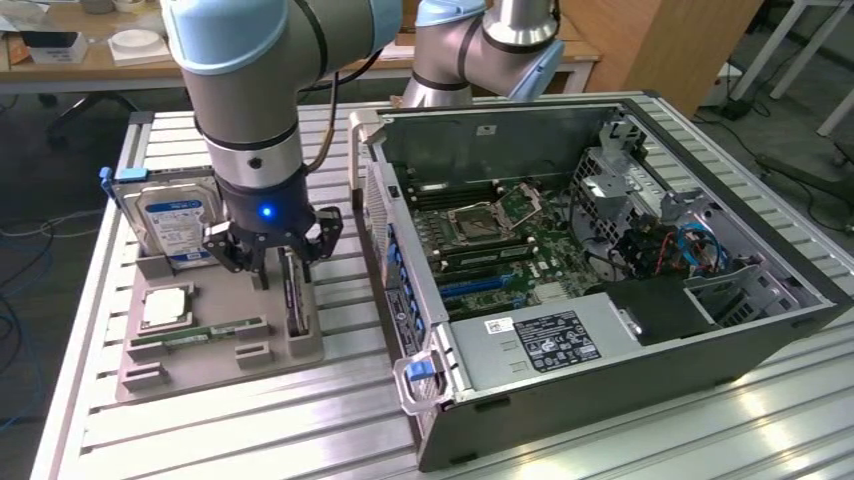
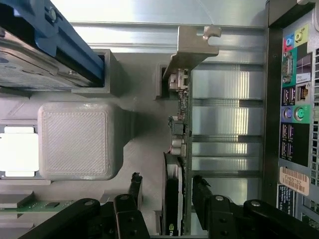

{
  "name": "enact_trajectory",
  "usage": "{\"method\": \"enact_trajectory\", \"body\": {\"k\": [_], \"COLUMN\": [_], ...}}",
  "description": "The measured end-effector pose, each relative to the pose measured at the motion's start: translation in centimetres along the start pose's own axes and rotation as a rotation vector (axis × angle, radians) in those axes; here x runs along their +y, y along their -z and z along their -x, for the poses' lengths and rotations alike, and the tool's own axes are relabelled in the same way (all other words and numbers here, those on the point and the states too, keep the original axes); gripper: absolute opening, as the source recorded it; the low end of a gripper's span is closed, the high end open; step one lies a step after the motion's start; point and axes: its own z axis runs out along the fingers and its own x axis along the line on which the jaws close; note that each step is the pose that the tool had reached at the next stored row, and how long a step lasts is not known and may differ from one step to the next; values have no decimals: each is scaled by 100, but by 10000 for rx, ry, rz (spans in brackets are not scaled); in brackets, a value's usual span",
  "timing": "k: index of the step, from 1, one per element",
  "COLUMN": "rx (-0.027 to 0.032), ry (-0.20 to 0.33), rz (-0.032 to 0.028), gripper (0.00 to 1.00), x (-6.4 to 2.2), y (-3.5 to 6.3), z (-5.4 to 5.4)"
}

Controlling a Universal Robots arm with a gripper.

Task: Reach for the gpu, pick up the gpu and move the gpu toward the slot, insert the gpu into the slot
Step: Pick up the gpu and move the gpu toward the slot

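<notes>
My gripper should next grab the GPU by its flat black cooler section [image 2: 174,199], as small parts bulge from the GPU's board near its bent metal bracket.
The gpu [image 1: 295,303] stands on edge in a grey holder, a thin dark card with its silvery end bracket [image 2: 192,46] at the far end. In the wrist view the gpu [image 2: 175,199] runs edge-on between my two black fingers [image 2: 134,185]. My gripper [image 1: 282,268] hangs low over the card's near end, open, with a finger on each side and a gap still showing. The gripper [image 2: 167,186] holds nothing. The slot [image 1: 473,286] is a long blue strip on the green motherboard inside the open computer case.
The grey holder [image 1: 220,362] also carries a hard drive [image 1: 174,218] in a blue bracket, a square CPU [image 1: 166,308] and a green memory stick [image 1: 200,333]. The open case wall [image 1: 400,290] stands close beside the gpu. My own arm's base [image 1: 461,50] rises behind the case.
</notes>
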Motion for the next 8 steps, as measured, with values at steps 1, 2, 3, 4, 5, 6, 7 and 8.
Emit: {"method": "enact_trajectory", "body": {"k": [1, 2, 3, 4, 5, 6, 7, 8], "rx": [-1, -2, -2, -2, 0, 1, 1, -2], "ry": [-1, -4, -9, -17, -21, -23, -24, -23], "rz": [0, 1, 0, 0, -3, -3, -3, -1], "gripper": [53, 53, 53, 53, 53, 53, 53, 53], "x": [0, 0, 0, 0, -1, -1, -1, -1], "y": [-1, -3, -7, -11, -14, -15, -16, -21], "z": [6, 11, 13, 14, 14, 13, 13, 14]}}
